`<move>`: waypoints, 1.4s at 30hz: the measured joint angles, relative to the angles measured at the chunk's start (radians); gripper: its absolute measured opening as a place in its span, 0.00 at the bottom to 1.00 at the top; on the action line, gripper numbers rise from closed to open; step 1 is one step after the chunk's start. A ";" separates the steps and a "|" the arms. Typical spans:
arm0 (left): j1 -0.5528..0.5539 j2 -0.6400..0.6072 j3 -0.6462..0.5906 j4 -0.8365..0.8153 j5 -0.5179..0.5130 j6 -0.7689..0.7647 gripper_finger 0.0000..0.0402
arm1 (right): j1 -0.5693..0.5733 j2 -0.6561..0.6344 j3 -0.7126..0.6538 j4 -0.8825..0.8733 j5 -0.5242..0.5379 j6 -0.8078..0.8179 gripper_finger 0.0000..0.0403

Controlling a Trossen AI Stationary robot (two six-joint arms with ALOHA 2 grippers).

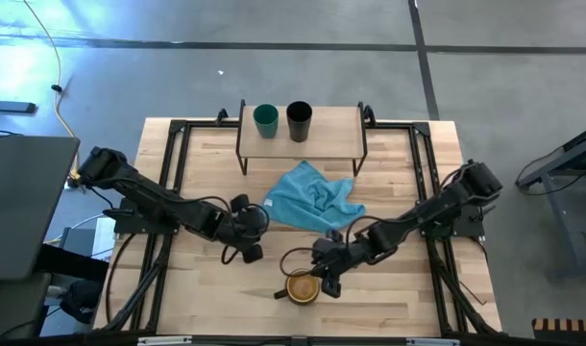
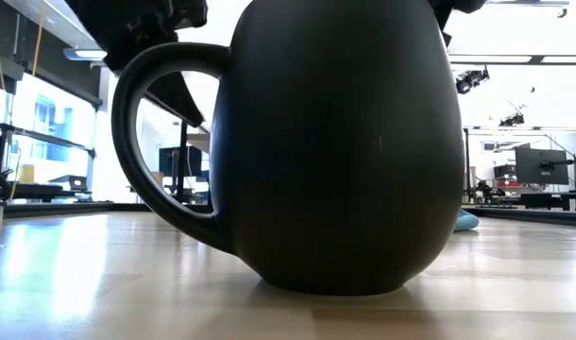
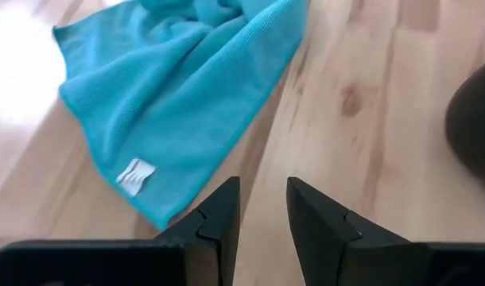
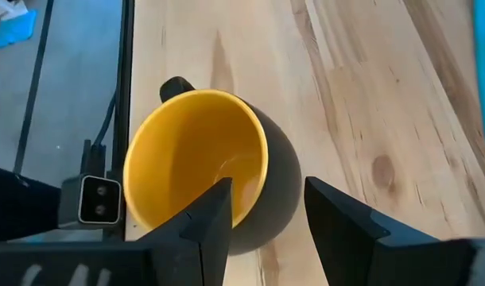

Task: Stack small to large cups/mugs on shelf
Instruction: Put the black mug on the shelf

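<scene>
My right gripper goes lower, before it closes on the dark mug. Its fingers are on either side of the mug's side but still above the mug's yellow rim (image 1: 316, 294) (image 4: 265, 171).
The dark mug with a yellow inside (image 1: 303, 286) (image 4: 196, 159) stands upright on its base near the table's front edge, and it fills the low view (image 2: 345, 142). My right gripper (image 1: 324, 279) (image 4: 266, 199) is open and slants down at the mug. One finger (image 4: 215, 210) is over the yellow inside and the other (image 4: 338, 222) is outside the wall. The teal cup (image 1: 265, 119) and the black cup (image 1: 299, 120) stand side by side on the shelf (image 1: 331, 130) at the far side. My left gripper (image 1: 253, 240) (image 3: 262, 199) is open over bare wood beside a blue cloth.
A crumpled blue cloth (image 1: 312, 197) (image 3: 179, 87) lies on the table between the shelf and the mug. The mug's handle (image 4: 175, 86) (image 2: 156, 142) points away from my right gripper. Black frame rails (image 1: 173, 173) run along the table's left and right sides.
</scene>
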 joint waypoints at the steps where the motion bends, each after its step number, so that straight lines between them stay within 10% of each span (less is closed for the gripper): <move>1: 0.000 -0.001 0.000 -0.012 -0.002 -0.002 0.23 | 0.000 0.005 0.000 0.004 -0.001 -0.009 0.37; 42: 0.000 -0.003 -0.001 -0.269 -0.030 -0.048 0.23 | 0.001 0.094 0.002 0.043 -0.047 0.081 0.36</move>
